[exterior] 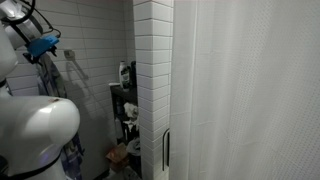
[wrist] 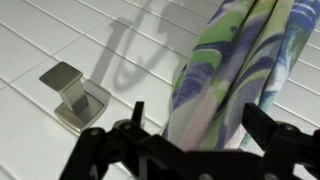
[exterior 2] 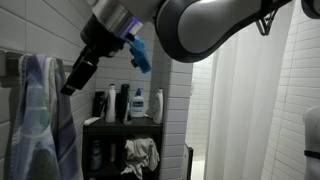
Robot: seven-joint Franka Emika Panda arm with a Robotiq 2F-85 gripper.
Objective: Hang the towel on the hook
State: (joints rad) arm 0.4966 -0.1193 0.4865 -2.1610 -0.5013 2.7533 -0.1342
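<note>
My fingers only reach the towel's near edge, so closing now would miss the folds. My gripper should move about 3 cm to the left and about 2 cm down toward the towel's folds before it closes on them.
The towel (exterior 2: 40, 120) is a long limp cloth, blue-grey with pale, green and purplish streaks. It hangs in vertical folds against the tiled wall at the far left of an exterior view. In the wrist view the towel (wrist: 235, 50) drapes beyond the tips of my two black fingers. A square metal hook (wrist: 72, 95) sits bare on the tiles to its left. My gripper (wrist: 197, 112) has its fingers wide apart at the near edge of the cloth, so it is open. In an exterior view my gripper (exterior 2: 72, 82) points down-left at the towel's upper right edge.
A dark shelf rack (exterior 2: 130, 122) with bottles and a crumpled cloth stands right of the towel; it also shows in an exterior view (exterior: 124, 100). A white tiled column (exterior: 152, 80) and the big white curtain (exterior: 250, 90) fill the right. My arm's white base (exterior: 35, 130) is at the lower left.
</note>
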